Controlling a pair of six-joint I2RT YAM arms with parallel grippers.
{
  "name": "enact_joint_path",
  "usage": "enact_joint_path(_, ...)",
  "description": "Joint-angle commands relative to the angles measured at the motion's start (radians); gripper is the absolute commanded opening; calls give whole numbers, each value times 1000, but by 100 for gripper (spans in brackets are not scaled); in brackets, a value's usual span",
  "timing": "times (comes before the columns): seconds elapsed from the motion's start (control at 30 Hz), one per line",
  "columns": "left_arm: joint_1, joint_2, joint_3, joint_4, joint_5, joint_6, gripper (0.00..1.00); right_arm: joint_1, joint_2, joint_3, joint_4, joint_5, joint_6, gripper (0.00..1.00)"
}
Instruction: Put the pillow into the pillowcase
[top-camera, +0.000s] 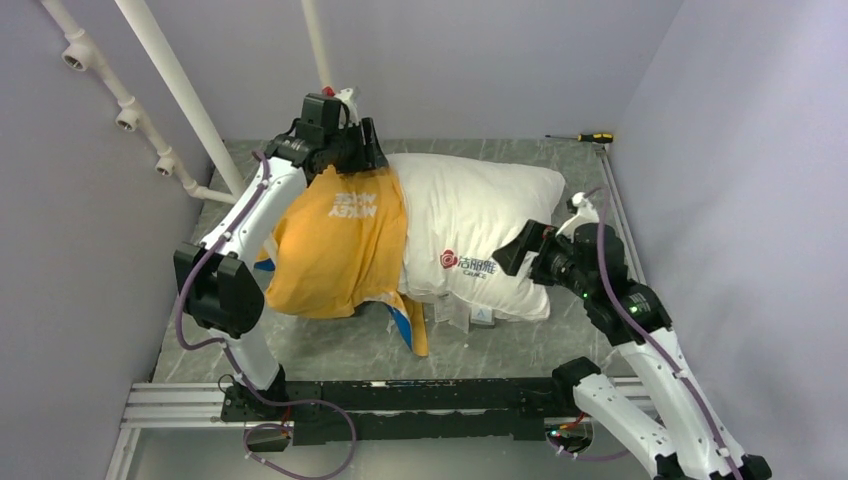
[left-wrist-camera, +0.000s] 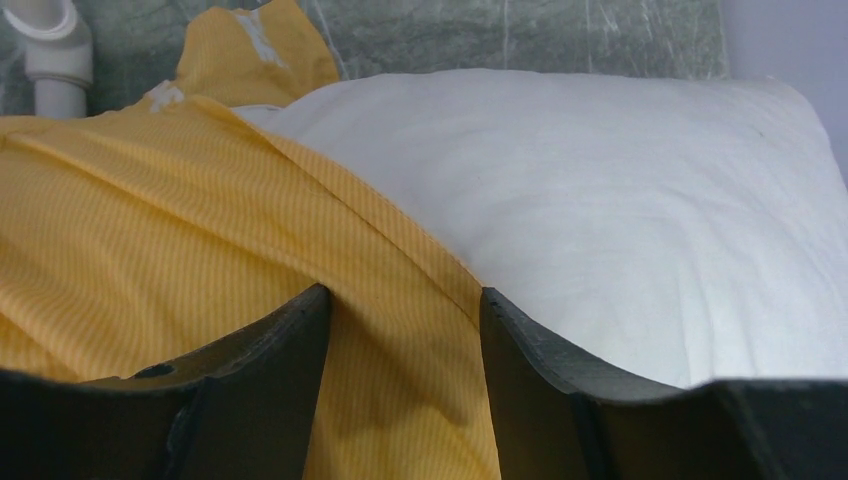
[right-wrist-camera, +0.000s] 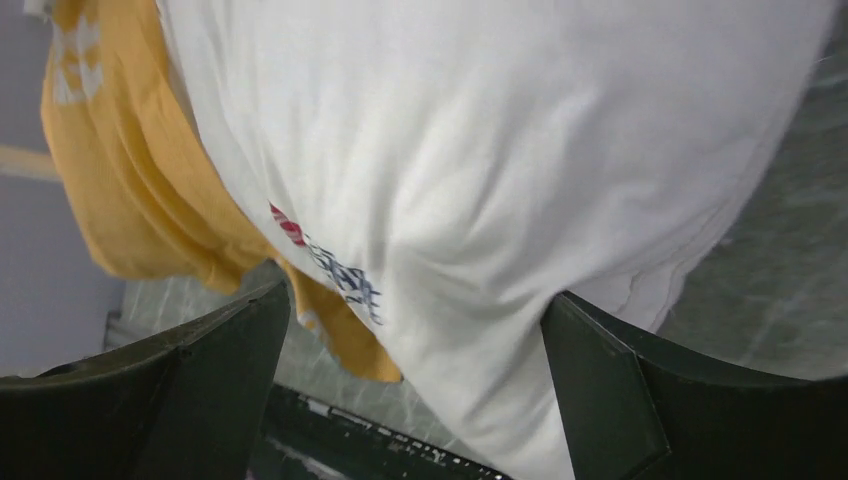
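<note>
I will next grab the pillow with my right gripper by the bulge of its bare end (top-camera: 505, 284) (right-wrist-camera: 460, 290), so the pillowcase's hem stays free to slide over the pillow.
The white pillow (top-camera: 485, 225) lies across the marble table, its red-and-blue logo (top-camera: 468, 264) facing up. Its left half sits inside the yellow-orange pillowcase (top-camera: 335, 245), whose white lettering shows; a blue strip peeks out at the near corner. My left gripper (top-camera: 360, 155) hovers at the case's far edge. In the left wrist view my left gripper (left-wrist-camera: 405, 300) is open, with the flat yellow hem of the pillowcase (left-wrist-camera: 200, 230) lying between its fingers beside the pillow (left-wrist-camera: 600, 200). My right gripper (top-camera: 515, 250) is at the pillow's right near side, and in the right wrist view my right gripper (right-wrist-camera: 417, 295) stands open around a bulge of the pillow (right-wrist-camera: 480, 150).
White pipes (top-camera: 160, 100) run along the back left wall. A screwdriver (top-camera: 598, 137) lies at the back right corner. A metal rail (top-camera: 400, 395) spans the near edge. Grey walls close in on the left, back and right. Small clear packets (top-camera: 470, 315) lie under the pillow's near edge.
</note>
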Motion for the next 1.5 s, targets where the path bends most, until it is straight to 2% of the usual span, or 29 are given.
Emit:
enact_joint_path(0.0,-15,-40,-85,108,92,-3,60,-18,56,144,-74,146,-71,99)
enact_joint_path(0.1,-28,-65,-154,128,118,-11,60,-110,148,195,-37,38,-77,99)
enact_joint_path(0.2,-47,-93,-232,146,127,-12,60,-273,196,223,-7,-106,-69,99)
enact_joint_path(0.37,-70,-155,-373,206,134,-40,59,-478,293,235,-9,-172,-96,99)
enact_joint_path(0.47,-100,-175,-417,219,122,-38,58,-623,352,167,82,-379,-86,99)
enact_joint_path(0.53,-124,-181,-431,215,105,-31,58,-681,406,113,191,-585,-47,99)
enact_joint_path(0.57,-137,-186,-438,215,95,-26,57,-691,437,93,266,-654,-22,99)
enact_joint_path(0.67,-188,-206,-463,229,61,-16,56,-681,496,57,430,-732,49,99)
enact_joint_path(0.83,-256,-263,-506,244,17,18,55,-649,626,62,598,-799,139,98)
enact_joint_path(0.9,-270,-292,-523,247,2,31,56,-599,676,74,604,-785,133,95)
enact_joint_path(0.93,-273,-309,-535,255,-1,39,56,-571,689,76,619,-784,137,91)
enact_joint_path(1.0,-274,-346,-551,263,-6,53,58,-506,714,70,662,-791,159,75)
enact_joint_path(1.1,-274,-389,-512,214,-67,82,64,-411,725,60,711,-806,165,22)
enact_joint_path(1.13,-274,-397,-478,176,-101,93,66,-377,716,60,685,-795,141,7)
enact_joint_path(1.17,-274,-404,-437,132,-149,99,69,-350,698,60,636,-773,106,0)
enact_joint_path(1.33,-251,-378,-207,-70,-313,119,77,-235,516,-21,488,-631,-63,0)
enact_joint_path(1.47,-157,-325,-78,-156,-247,94,78,-174,350,-131,396,-506,-196,0)
